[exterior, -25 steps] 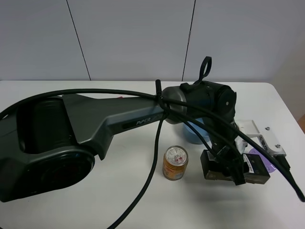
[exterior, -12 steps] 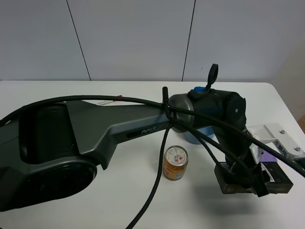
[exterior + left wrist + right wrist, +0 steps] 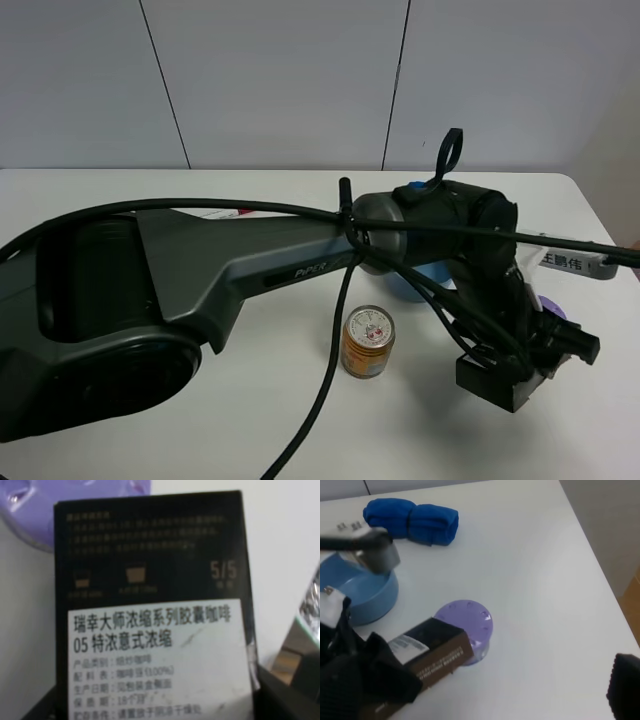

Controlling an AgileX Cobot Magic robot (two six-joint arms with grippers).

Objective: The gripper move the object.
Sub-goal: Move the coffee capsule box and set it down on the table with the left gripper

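Observation:
My left gripper should move the black box (image 3: 498, 383) (image 3: 152, 555) about 5 cm away from the purple container and turn it flat next, before it opens, since the black box tilts above the table beside the purple container.
My left gripper (image 3: 522, 345), at the end of the dark grey PIPER arm, is shut on the flat black box (image 3: 498, 383) and holds it tilted just above the table on the right. The box fills the left wrist view, with its white printed label (image 3: 160, 660) facing the camera. In the right wrist view the box (image 3: 427, 655) has one end resting against or over the round purple lidded container (image 3: 466, 622). Only a black piece (image 3: 625, 685) at the edge of that view belongs to my right gripper, a finger of its wide-open jaws.
An orange can (image 3: 368, 341) stands left of the box. A blue bowl (image 3: 412, 282) sits behind the arm, also visible in the right wrist view (image 3: 362, 597). A rolled blue cloth (image 3: 412, 519) lies farther back. The table's right edge (image 3: 600, 575) is close.
The left gripper has carried the box to the right, away from the can. The box has turned and tilted, with one end now by the purple container.

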